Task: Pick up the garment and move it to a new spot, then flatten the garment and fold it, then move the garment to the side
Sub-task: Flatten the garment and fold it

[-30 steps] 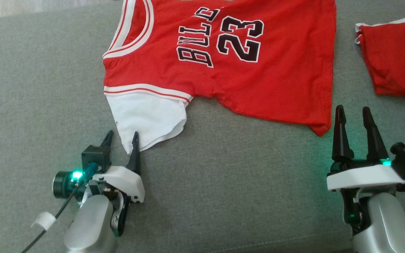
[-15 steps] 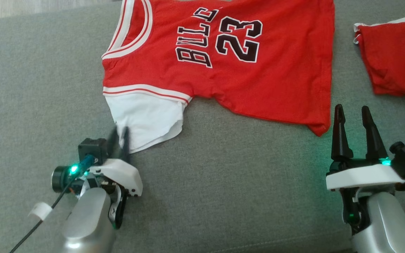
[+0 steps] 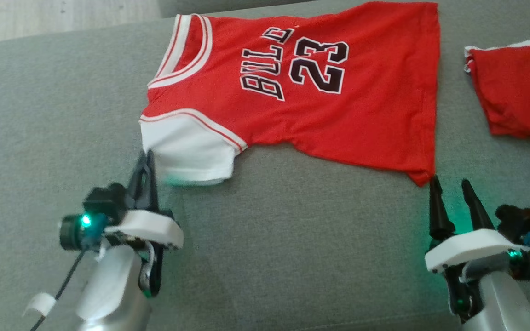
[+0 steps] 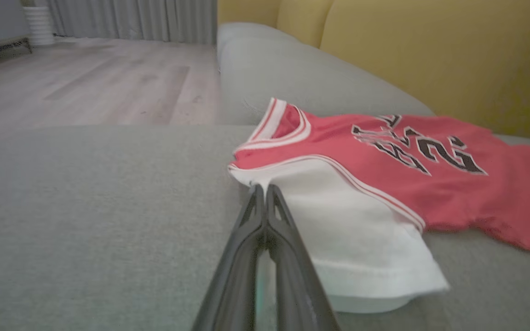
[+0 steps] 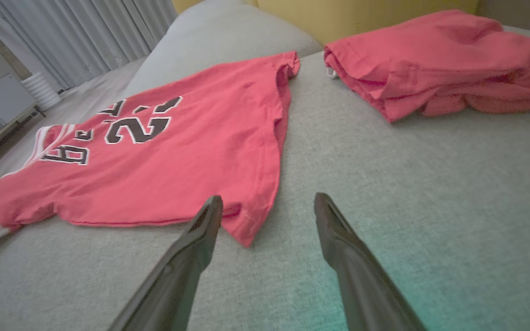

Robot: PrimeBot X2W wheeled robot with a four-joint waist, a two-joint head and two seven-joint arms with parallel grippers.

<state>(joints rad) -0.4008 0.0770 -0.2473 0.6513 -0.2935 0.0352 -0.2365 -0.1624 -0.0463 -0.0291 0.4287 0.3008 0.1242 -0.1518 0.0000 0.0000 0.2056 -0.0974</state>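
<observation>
The garment has its red hem corner [image 3: 423,178] poking out as a loose tip while the red body [image 3: 382,116] lies flat, so my right gripper will grab the garment there next.
The garment [image 3: 338,119] is a red jersey with "23" in black and a white sleeve, spread on the grey sofa seat [image 3: 292,239]. My left gripper [image 3: 146,156] is shut on the left edge of the white sleeve [image 3: 187,147], which hangs slightly raised off the seat. In the left wrist view the closed left gripper [image 4: 263,187] meets the garment [image 4: 384,156] at the white sleeve's edge, just below the striped trim. My right gripper [image 3: 449,184] stands open just below the garment's lower hem corner. In the right wrist view that corner of the garment [image 5: 177,170] lies just ahead of the right gripper [image 5: 267,200].
A second red garment [image 3: 518,92], loosely folded, lies on the seat at the right [image 5: 435,69]. Yellow back cushions [image 4: 430,55] rise behind the seat. Wooden floor [image 4: 85,82] lies beyond the sofa's left end.
My left gripper closed on the white sleeve's edge and raised it a little. The head camera shifted. My right gripper now sits lower, with its tips at the hem corner.
</observation>
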